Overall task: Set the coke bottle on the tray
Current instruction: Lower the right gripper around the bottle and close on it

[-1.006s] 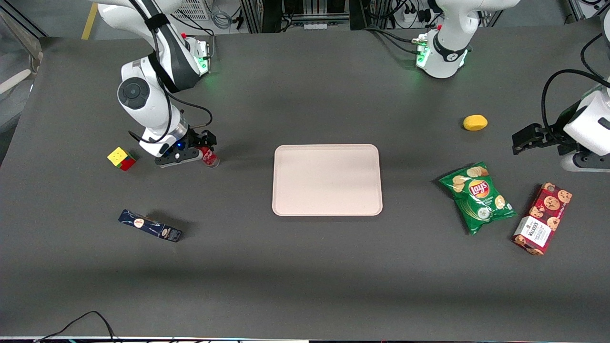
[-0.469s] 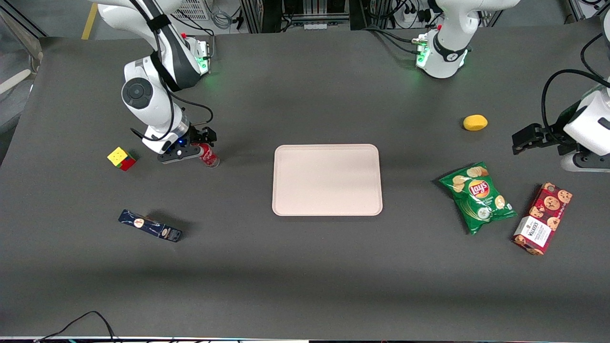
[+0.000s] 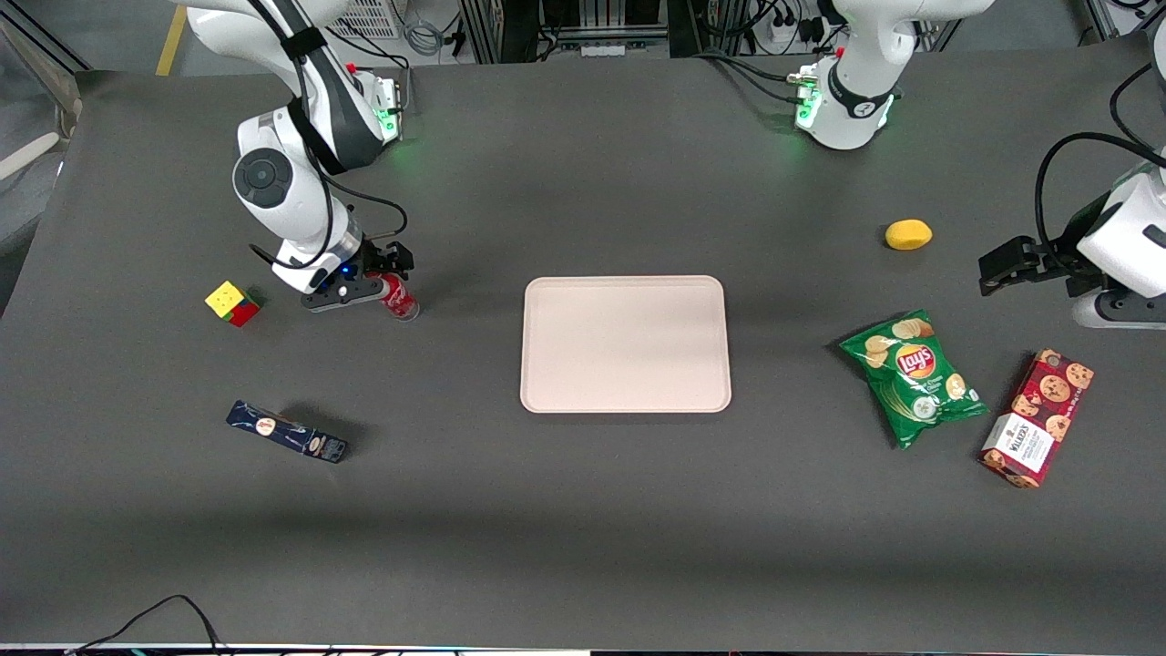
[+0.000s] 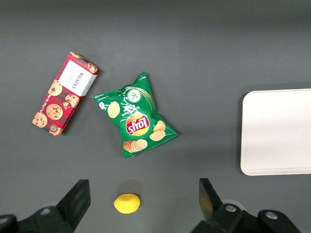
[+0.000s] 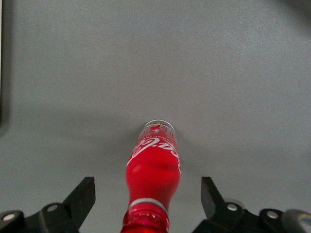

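Next, my right gripper should grab the coke bottle by its neck under its cap (image 3: 387, 286), to set the bottle on the tray (image 3: 625, 343).
The coke bottle (image 3: 399, 300) is small and red with white lettering and stands upright on the dark table, toward the working arm's end from the tray (image 3: 625, 343). The tray is pale pink-beige with nothing on it; part of it shows in the left wrist view (image 4: 277, 131). My right gripper (image 3: 386, 276) hangs over the bottle's top. In the right wrist view the gripper (image 5: 147, 194) is open, its black fingers (image 5: 82, 196) wide apart on either side of the bottle (image 5: 154, 170), with clear gaps and no touch.
A coloured cube (image 3: 232, 302) lies beside the gripper, farther from the tray. A dark blue box (image 3: 287, 432) lies nearer the camera. Toward the parked arm's end lie a lemon (image 3: 908, 234), a green chip bag (image 3: 913, 374) and a red cookie box (image 3: 1038, 418).
My right gripper and wrist have lowered slightly, a little away from the front camera, over the first half second, then held still. The bottle has not moved.
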You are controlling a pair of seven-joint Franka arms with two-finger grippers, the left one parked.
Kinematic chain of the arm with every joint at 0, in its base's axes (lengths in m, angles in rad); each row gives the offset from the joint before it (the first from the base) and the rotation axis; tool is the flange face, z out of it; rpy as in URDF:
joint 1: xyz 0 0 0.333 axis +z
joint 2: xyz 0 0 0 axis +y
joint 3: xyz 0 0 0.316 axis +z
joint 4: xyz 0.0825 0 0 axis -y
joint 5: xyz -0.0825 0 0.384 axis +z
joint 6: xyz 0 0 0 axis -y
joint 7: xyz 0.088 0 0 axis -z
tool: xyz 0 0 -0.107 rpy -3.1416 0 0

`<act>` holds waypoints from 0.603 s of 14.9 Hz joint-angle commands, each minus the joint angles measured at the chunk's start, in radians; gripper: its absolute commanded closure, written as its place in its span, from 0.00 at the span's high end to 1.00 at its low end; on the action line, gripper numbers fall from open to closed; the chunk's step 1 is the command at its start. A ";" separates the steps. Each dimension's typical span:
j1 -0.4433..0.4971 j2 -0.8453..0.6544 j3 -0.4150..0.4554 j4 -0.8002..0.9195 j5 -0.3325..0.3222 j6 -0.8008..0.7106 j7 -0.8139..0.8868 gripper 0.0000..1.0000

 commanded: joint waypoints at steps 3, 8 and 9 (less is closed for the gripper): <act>0.004 -0.023 0.001 -0.020 -0.006 0.017 0.011 0.62; 0.004 -0.023 0.001 -0.020 -0.006 0.015 0.014 0.18; 0.004 -0.023 0.001 -0.020 -0.006 0.015 0.015 0.06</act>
